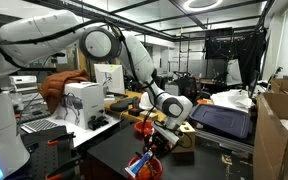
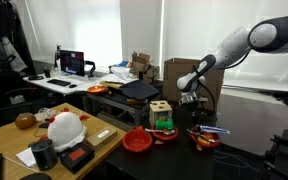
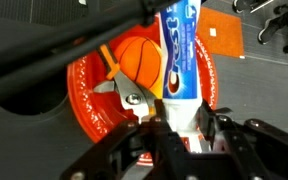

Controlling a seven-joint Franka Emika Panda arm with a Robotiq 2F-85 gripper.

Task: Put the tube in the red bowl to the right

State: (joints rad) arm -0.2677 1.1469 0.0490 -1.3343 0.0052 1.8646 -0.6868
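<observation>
I should open my gripper now, because the tube is low over the red bowl and would end up in the bowl, lying across its rim.
The tube [image 3: 181,60] is a white, blue and red toothpaste tube. My gripper [image 3: 189,125] is shut on its near end, a finger pressed against each side. The tube reaches out low over a red bowl [image 3: 84,100] that holds an orange ball [image 3: 139,58] and a metal tool [image 3: 124,92]. In an exterior view the gripper [image 2: 195,113] hangs over the right-hand red bowl [image 2: 206,143], with the tube [image 2: 214,129] as a pale line across it. Two more red bowls [image 2: 137,141] sit to its left. In an exterior view the gripper [image 1: 164,132] is above the tube [image 1: 142,165].
A wooden block toy [image 2: 161,115] stands behind the middle red bowl on the dark table. A white helmet-like object [image 2: 64,128] and a black mug [image 2: 42,152] sit on the wooden desk. Cardboard boxes [image 1: 279,130] stand beside the table. An orange floor mat [image 3: 224,38] lies past the bowl.
</observation>
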